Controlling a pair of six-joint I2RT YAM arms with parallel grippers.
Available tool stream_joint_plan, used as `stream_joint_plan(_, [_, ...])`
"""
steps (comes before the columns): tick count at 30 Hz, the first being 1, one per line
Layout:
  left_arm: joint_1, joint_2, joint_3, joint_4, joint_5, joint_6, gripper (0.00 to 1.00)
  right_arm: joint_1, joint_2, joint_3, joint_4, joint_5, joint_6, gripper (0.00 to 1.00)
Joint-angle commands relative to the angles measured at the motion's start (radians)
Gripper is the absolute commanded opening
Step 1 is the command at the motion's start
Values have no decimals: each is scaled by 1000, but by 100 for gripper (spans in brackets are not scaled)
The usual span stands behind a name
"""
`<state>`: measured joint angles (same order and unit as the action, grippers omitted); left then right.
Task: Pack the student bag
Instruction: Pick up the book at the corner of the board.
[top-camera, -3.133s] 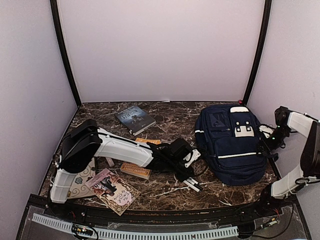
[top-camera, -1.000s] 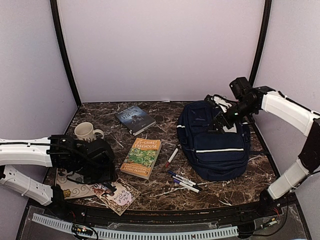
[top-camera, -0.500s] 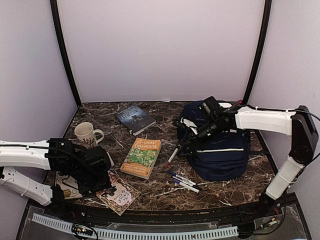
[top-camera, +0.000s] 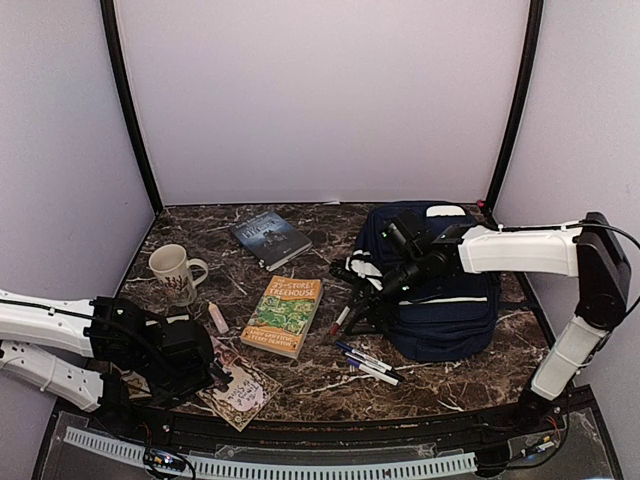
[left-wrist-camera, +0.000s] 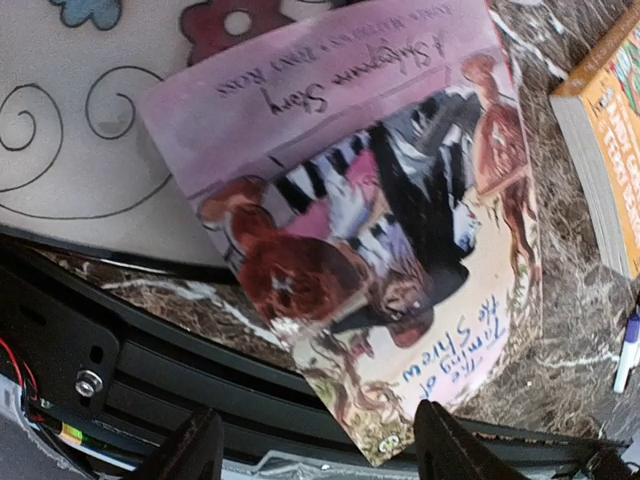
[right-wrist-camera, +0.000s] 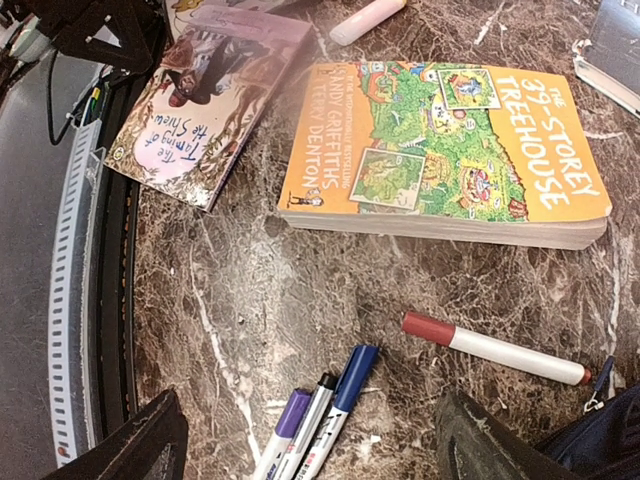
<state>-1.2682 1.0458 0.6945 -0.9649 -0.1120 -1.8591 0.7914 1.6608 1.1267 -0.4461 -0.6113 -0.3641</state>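
Note:
My left gripper reaches the pink picture book (left-wrist-camera: 370, 230) and picks it up by the middle of its long side next, so the book's pink end stays free to enter the bag.
The student bag (top-camera: 440, 300), navy with a white stripe, lies at the right of the table; its corner shows in the right wrist view (right-wrist-camera: 612, 438). My right gripper (top-camera: 358, 300) hangs open just left of the bag, above three markers (right-wrist-camera: 318, 412) and a red-capped marker (right-wrist-camera: 495, 348), holding nothing (right-wrist-camera: 315, 440). My left gripper (top-camera: 203, 374) stands open and empty over the near corner of a pink picture book (left-wrist-camera: 370, 230) at the table's front edge (left-wrist-camera: 318, 445).
An orange paperback (top-camera: 285, 315) lies mid-table, a dark book (top-camera: 270, 238) behind it, and a mug (top-camera: 172, 268) at the left. A pink stick (top-camera: 217, 318) and a white floral notebook (left-wrist-camera: 80, 130) lie near the left arm. A black frame rail (left-wrist-camera: 150, 350) borders the front.
My right arm has swung off the bag, up and left over the markers, its jaws narrowing slightly. My left arm has drawn back toward the near left edge.

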Motion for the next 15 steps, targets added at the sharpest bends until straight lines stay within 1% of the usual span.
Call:
stream_joint_plan(1, [-8, -57, -76, 43, -117, -110, 67, 0, -25, -20, 30, 44, -22, 85])
stream_joint_plan(4, [-14, -65, -100, 99, -192, -124, 66, -1, -28, -24, 31, 44, -22, 86])
stream_joint_plan(6, [-14, -57, -112, 142, -215, -131, 65, 0, -22, -22, 28, 42, -20, 86])
stream_joint_plan(9, [-14, -44, -144, 195, -207, -155, 64, 0, -7, -13, 22, 43, -6, 86])
stream_joint_plan(15, [-15, -42, -156, 198, -158, -209, 63, 0, -1, -7, 17, 37, -4, 86])
